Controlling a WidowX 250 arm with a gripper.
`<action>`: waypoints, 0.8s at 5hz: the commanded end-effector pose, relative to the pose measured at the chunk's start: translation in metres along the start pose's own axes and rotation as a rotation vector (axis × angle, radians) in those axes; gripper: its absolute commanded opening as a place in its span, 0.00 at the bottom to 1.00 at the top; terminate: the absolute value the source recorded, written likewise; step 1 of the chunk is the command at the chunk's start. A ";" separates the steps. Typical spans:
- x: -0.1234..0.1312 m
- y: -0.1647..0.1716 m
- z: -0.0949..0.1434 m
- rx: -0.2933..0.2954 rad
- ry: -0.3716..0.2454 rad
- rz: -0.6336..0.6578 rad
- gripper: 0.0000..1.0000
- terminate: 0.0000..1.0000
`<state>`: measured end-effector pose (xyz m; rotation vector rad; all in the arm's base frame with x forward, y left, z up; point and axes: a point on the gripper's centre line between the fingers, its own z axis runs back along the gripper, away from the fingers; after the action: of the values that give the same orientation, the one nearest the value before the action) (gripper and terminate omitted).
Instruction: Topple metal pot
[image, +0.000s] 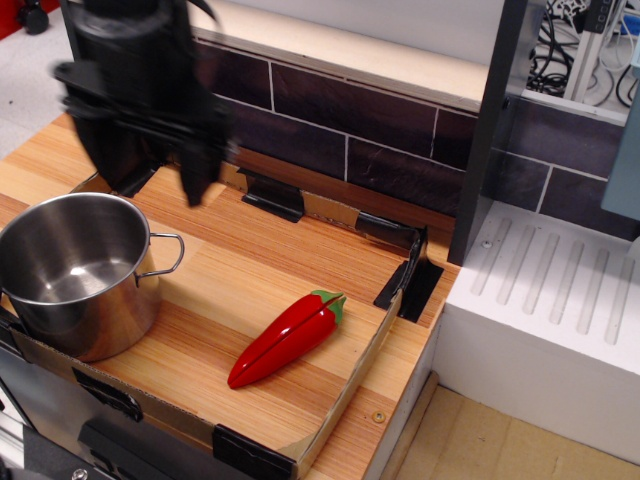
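Observation:
My gripper next needs to grab the pot by its open rim (18, 219), rather than its wire loop handle (170, 252), to topple the metal pot.
The metal pot (76, 270) stands upright at the left front of the wooden board, open side up and empty, with a wire loop handle (170, 252) on its right side. My black gripper (145, 165) is blurred with motion and hangs above the board just behind the pot's far rim. Its two fingers point down and stand apart, with nothing between them; one finger (197, 172) shows more clearly on the right.
A red pepper (285, 338) lies on the board to the right of the pot. A low cardboard wall (350, 375) with black clips rims the board. A dark tiled back wall (380, 135) runs behind, and a white ribbed rack (560, 300) stands at right.

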<state>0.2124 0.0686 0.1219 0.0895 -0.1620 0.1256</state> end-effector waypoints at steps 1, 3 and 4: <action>-0.016 0.057 0.006 -0.033 0.057 -0.111 1.00 0.00; -0.015 0.092 -0.011 -0.097 0.078 -0.210 1.00 0.00; -0.015 0.093 -0.031 -0.088 0.108 -0.227 1.00 0.00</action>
<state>0.1846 0.1573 0.0895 -0.0064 -0.0300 -0.0966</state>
